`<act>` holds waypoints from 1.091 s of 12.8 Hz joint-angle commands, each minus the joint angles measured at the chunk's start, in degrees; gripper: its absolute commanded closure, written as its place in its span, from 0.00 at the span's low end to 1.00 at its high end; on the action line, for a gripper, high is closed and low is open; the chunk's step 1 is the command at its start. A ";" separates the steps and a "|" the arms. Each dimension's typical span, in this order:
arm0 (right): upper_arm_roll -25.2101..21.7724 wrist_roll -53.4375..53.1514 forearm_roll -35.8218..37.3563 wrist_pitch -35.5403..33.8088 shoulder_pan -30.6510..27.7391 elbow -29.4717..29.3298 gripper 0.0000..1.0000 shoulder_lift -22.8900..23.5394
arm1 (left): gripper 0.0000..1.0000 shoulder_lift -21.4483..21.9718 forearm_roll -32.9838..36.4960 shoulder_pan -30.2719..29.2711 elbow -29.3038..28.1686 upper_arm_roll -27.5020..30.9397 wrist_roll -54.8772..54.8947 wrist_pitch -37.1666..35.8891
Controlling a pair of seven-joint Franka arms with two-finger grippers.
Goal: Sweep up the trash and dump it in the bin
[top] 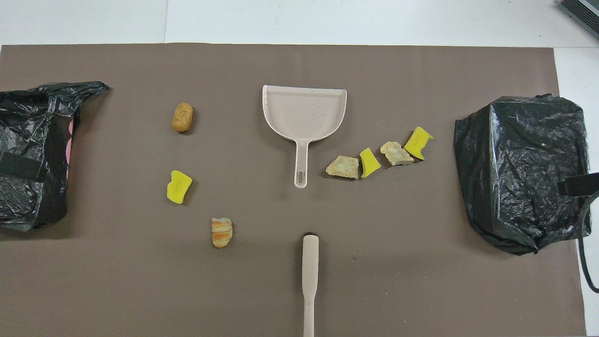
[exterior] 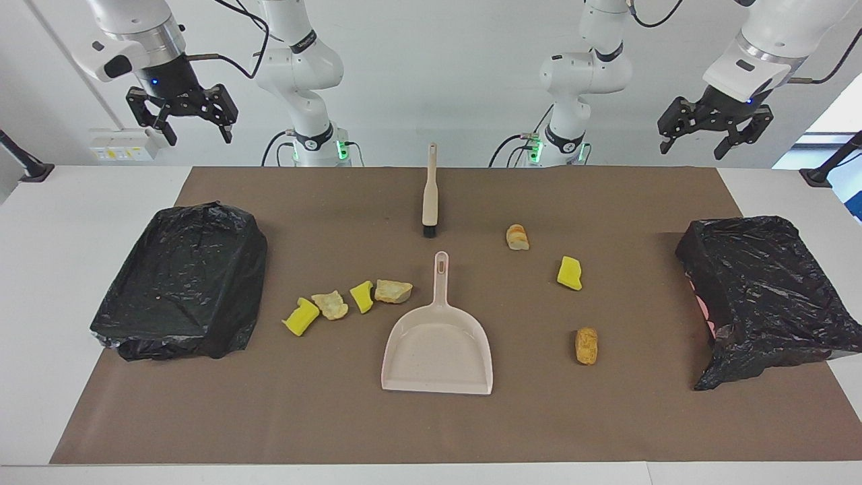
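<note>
My right gripper grabs the dustpan by its narrow handle next, since the dustpan's broad tray spreads too wide for my right gripper's fingers.
The trash is several chunks on the brown mat. A row lies toward the right arm's end: a yellow sponge, a tan lump, a yellow sponge and a tan lump. Toward the left arm's end lie a bread lump, a yellow sponge and an orange-brown lump. My right gripper is open and empty, high over the right arm's end. My left gripper is open and empty, high over the left arm's end.
A beige dustpan lies mid-mat, handle toward the robots. A beige brush lies nearer to the robots, bristles toward the dustpan. Black-bagged bins stand at the right arm's end and the left arm's end.
</note>
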State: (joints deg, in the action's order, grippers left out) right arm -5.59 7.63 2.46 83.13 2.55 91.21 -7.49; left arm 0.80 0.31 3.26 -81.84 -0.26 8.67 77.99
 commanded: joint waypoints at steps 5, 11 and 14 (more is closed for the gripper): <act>0.49 -0.07 -0.87 -0.16 -0.44 1.07 0.00 -1.12 | 0.00 0.60 0.13 -0.45 0.02 -0.44 -0.41 -0.56; 0.58 -0.07 -0.87 -1.12 -0.44 1.43 0.00 -1.56 | 0.00 2.62 0.04 -0.01 -3.75 -0.44 -0.76 1.89; 0.49 0.28 -0.96 -2.27 -0.53 0.99 0.00 -1.39 | 0.00 4.91 -0.05 0.60 -7.36 -1.14 -1.20 2.87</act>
State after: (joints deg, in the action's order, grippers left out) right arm -5.38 7.63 2.46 81.92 2.61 91.45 -7.71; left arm 2.16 0.27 3.36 -84.24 -0.99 8.57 78.71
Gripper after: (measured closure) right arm 0.000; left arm 0.000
